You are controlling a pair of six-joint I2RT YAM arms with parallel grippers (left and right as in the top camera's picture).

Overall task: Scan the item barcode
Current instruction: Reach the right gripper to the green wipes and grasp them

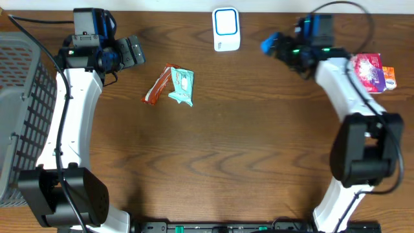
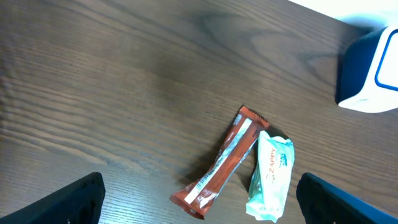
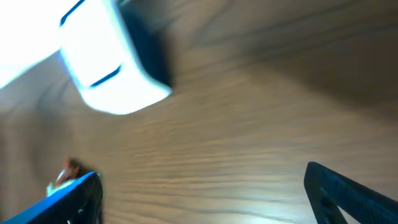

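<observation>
My right gripper should grab the teal packet [image 1: 182,86] next, by its long sides near one end. The rest then stays uncovered to scan the barcode.
A red snack bar [image 1: 158,86] and a teal packet [image 1: 182,86] lie side by side on the wooden table, left of centre. The white and blue scanner [image 1: 226,29] stands at the back edge. My left gripper [image 1: 132,50] hangs open up-left of the two items. In the left wrist view the red bar [image 2: 217,165] and teal packet [image 2: 268,177] lie between and ahead of the spread fingers, gripper [image 2: 199,196]. My right gripper [image 1: 268,44] is open just right of the scanner, holding nothing. The right wrist view is blurred, with the scanner [image 3: 109,68] at upper left and the gripper [image 3: 205,190] empty.
A grey wire basket [image 1: 19,110] fills the left edge of the table. A pink box [image 1: 369,70] and a small orange pack [image 1: 389,77] lie at the far right, beside the right arm. The scanner [image 2: 370,74] shows at the left wrist view's upper right.
</observation>
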